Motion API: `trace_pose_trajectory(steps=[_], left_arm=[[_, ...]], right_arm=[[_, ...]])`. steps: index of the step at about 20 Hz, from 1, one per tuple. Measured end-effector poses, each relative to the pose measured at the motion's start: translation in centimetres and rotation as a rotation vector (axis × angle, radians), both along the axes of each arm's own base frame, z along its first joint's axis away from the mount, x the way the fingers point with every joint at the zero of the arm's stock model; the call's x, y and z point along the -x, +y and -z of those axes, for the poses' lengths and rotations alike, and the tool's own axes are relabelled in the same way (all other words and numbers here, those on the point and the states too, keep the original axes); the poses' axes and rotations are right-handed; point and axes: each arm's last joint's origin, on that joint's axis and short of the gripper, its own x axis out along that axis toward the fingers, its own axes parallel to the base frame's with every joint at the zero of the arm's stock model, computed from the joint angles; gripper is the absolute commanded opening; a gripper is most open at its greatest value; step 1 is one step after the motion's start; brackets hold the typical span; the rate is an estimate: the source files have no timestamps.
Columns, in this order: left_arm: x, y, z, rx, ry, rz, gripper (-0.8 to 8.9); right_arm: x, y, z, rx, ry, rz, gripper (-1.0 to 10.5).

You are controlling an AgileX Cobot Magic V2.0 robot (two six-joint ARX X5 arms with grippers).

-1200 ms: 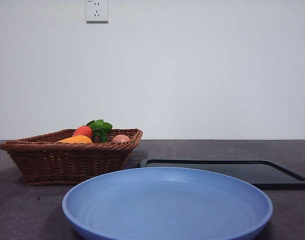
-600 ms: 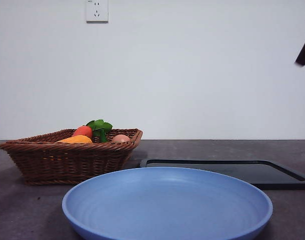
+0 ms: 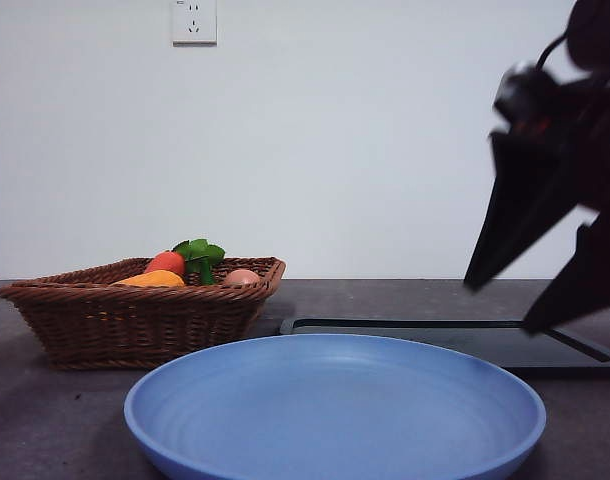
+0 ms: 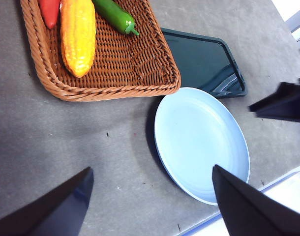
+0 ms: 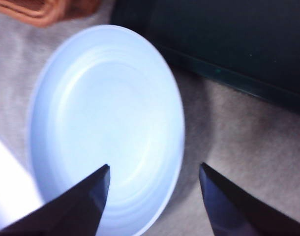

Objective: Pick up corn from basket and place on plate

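Observation:
My right gripper needs to grab the plate by its rim (image 3: 525, 400) next. Then it can set the plate on the black tray (image 3: 435, 333) for the corn.
The corn (image 4: 78, 34), a glossy orange-yellow cob, lies in the brown wicker basket (image 4: 120, 64); from the front only its top (image 3: 153, 279) peeks over the basket (image 3: 135, 320) rim. The light-blue plate (image 3: 335, 410) sits bare in front, also under both wrist cameras (image 4: 199, 142) (image 5: 105, 123). My right gripper (image 3: 501, 305) hangs open on the right, above the plate's edge and the tray; in its own view the right gripper (image 5: 154, 167) holds nothing. My left gripper (image 4: 151, 168) is open, high over the table between basket and plate.
A black flat tray (image 3: 455, 340) lies behind the plate to the right. Sharing the basket with the corn are a red-orange carrot (image 3: 165, 262) with green leaves, a green pepper (image 4: 115, 14) and a small pinkish round item (image 3: 242, 277).
The right arm has come in from the upper right and dropped low over the tray side of the plate. Basket, corn and plate have not moved.

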Motion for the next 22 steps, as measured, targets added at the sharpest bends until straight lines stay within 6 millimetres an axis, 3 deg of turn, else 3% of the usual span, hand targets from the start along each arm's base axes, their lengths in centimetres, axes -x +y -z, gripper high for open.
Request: trace_pose_trajectory(steps=[5,12,14,19,22], left_arm=[[0.0,0.0,0.0,0.0,0.0,0.0,3.91],[0.0,0.0,0.0,0.0,0.0,0.0,3.91],[0.0,0.0,0.0,0.0,0.0,0.0,3.91],[-0.1,0.0,0.0,0.0,0.005,0.0,3.91],[-0.8,0.0,-0.4,-0.008,0.032,-0.01,3.91]], right_arm=[[-1.0,1.3,2.5,0.045,0.056,-0.018,2.7],[-1.3,2.4,4.1,0.062,0.091,-0.056,0.7],[-1.3,2.5,4.2,0.069,0.095,-0.058,0.0],[-1.4,2.6,4.0,0.068,0.087,-0.049,0.0],[-0.6,2.3,2.9,0.046,0.103,-0.06,0.0]])
